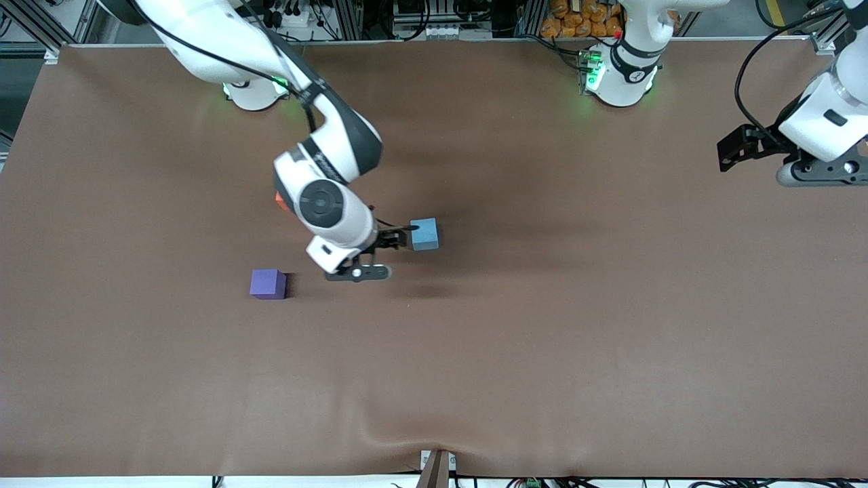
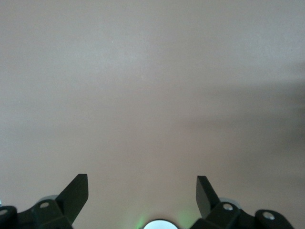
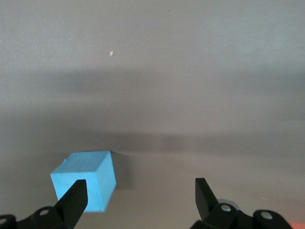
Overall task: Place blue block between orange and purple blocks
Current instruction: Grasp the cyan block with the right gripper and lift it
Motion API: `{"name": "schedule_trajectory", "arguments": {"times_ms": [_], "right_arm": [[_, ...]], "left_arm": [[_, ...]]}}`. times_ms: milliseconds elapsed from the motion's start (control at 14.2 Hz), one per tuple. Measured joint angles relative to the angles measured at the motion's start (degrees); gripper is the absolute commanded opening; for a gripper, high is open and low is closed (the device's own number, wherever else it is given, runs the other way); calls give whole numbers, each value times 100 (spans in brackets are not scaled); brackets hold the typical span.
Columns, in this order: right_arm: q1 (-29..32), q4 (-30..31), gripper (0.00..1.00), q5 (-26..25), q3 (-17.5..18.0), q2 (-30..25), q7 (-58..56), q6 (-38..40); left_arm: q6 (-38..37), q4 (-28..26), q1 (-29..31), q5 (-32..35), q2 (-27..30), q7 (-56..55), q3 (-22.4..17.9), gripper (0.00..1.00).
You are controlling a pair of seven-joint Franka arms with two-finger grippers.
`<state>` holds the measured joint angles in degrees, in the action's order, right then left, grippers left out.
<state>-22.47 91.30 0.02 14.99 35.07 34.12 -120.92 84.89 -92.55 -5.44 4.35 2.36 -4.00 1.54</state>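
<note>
My right gripper should next move toward the blue block (image 1: pixel 424 234) and down before it closes on the block. Bare tabletop lies between my fingers, so closing now would miss the block.
The blue block (image 1: pixel 424 234) sits on the brown table near the middle. My right gripper (image 1: pixel 401 238) is open and low beside it, on the side toward the right arm's end. In the right wrist view (image 3: pixel 140 190) the blue block (image 3: pixel 85 179) lies off to one side, partly covered by one finger, not between the jaws. The purple block (image 1: pixel 268 283) sits nearer the front camera, toward the right arm's end. The orange block (image 1: pixel 279 200) shows only as a sliver past the right arm's wrist. My left gripper (image 1: pixel 727 154) waits open and empty at the left arm's end (image 2: pixel 142 187).
The brown table cover (image 1: pixel 542 325) has a raised wrinkle at its near edge (image 1: pixel 434 440). The right arm's wrist (image 1: pixel 325 203) hangs over the area between the blue and purple blocks.
</note>
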Motion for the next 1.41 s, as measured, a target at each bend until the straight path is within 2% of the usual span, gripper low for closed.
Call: {"name": "schedule_trajectory", "arguments": {"times_ms": [282,634,1057,1269,1339,1410], "right_arm": [[-390,-10,100,-15,12,144,245,-224],[-808,-11,100,-68,24,214,608,-503],[-882,34,100,-521,17,518,896,-716],[-974,51,100,-591,18,675,1056,-893],[-998,51,63,-595,18,691,1066,-896],[-1011,51,21,-607,18,694,1068,-896]], "left_arm": [[-405,195,51,-3,3,116,42,100],[-467,327,236,-382,3,135,132,100],[-316,328,245,-387,-158,136,167,100],[-238,329,245,-387,-248,136,170,100],[-232,329,243,-387,-270,136,176,100],[-229,330,238,-387,-283,136,184,100]]}}
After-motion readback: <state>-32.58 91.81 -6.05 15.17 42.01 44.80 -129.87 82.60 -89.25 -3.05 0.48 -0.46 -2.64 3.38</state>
